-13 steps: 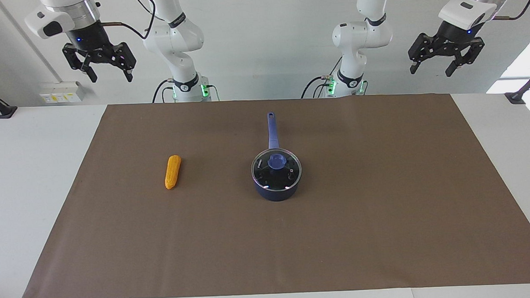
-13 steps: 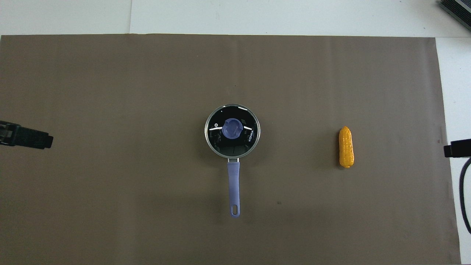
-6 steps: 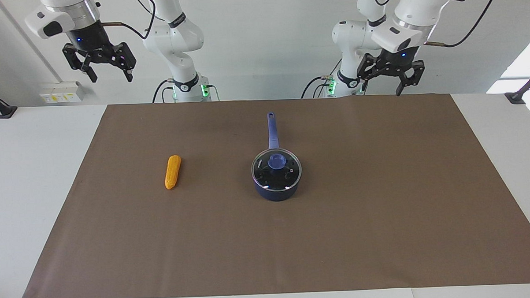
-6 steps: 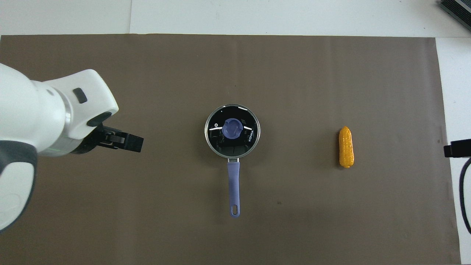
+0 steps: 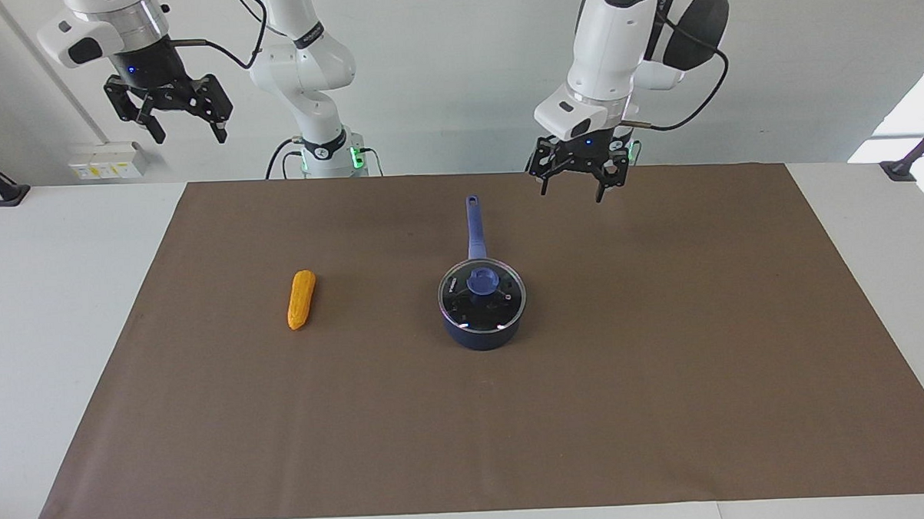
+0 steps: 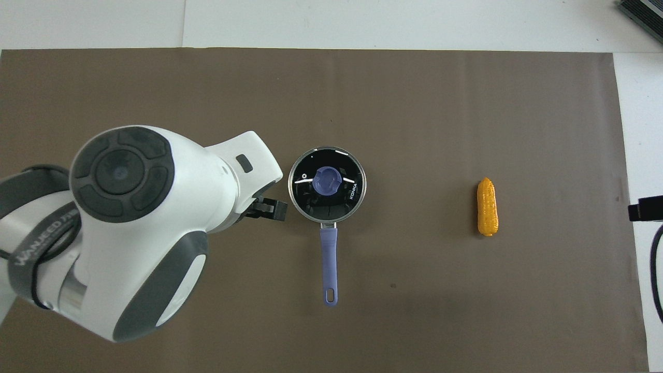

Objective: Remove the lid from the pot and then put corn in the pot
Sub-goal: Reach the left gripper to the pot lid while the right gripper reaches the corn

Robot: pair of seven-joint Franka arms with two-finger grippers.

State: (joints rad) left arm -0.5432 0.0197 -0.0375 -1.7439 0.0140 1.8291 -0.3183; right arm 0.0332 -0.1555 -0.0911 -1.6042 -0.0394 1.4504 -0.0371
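Observation:
The glass lid spreads wide and round over the pot. So next, my left gripper takes hold of the lid by the narrow blue knob [image 6: 327,181].
The dark blue pot [image 5: 483,337] stands mid-mat with its handle [image 5: 474,228] pointing toward the robots. The glass lid [image 5: 502,304] with its blue knob [image 5: 483,281] sits on the pot. In the overhead view the lid [image 6: 342,199] covers the pot, whose handle [image 6: 329,259] shows. The yellow corn [image 5: 302,299] lies on the mat toward the right arm's end, also in the overhead view [image 6: 487,206]. My left gripper [image 5: 572,193] hangs open and empty over the mat beside the pot's lid; its arm hides most of it from overhead [image 6: 267,209]. My right gripper [image 5: 189,134] waits, open, high by its base.
A brown mat [image 5: 666,375] covers most of the white table [image 5: 41,305]. Only the tip of the right gripper [image 6: 645,211] shows at the overhead view's edge. A dark device [image 6: 642,13] lies at the table's corner.
The left arm has swung in from its end of the table and come down to a spot over the mat beside the pot's lid. The right gripper barely shifted. Pot, lid and corn have not moved.

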